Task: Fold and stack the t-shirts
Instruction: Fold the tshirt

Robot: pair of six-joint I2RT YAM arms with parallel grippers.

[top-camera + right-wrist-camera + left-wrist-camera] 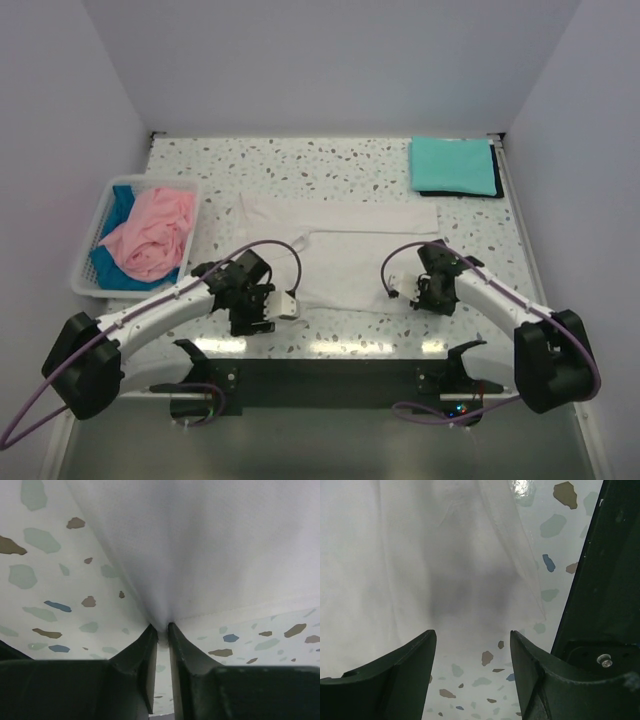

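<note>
Next, my left gripper grabs the white t-shirt's near corner point(539, 616), opposite my right gripper's corner, to fold the t-shirt's near side over.
A white t-shirt point(345, 245) lies spread flat across the middle of the table. My right gripper point(402, 291) is at its near right corner, and in the right wrist view it point(163, 628) is shut on a pinch of the white cloth point(200, 540) at the hem. My left gripper point(284, 305) sits low at the shirt's near left edge. In the left wrist view its jaws point(472, 642) stand open over bare table, with the white shirt point(395, 555) just ahead of the tips. A teal t-shirt point(452, 165) lies folded at the back right. Pink point(150, 235) and blue point(120, 200) t-shirts lie crumpled in the basket.
The white lattice basket point(88, 255) stands at the left edge. A dark layer point(497, 182) shows under the teal shirt. White walls close in the speckled table point(300, 165) on three sides. The arms' black base rail point(330, 380) runs along the near edge.
</note>
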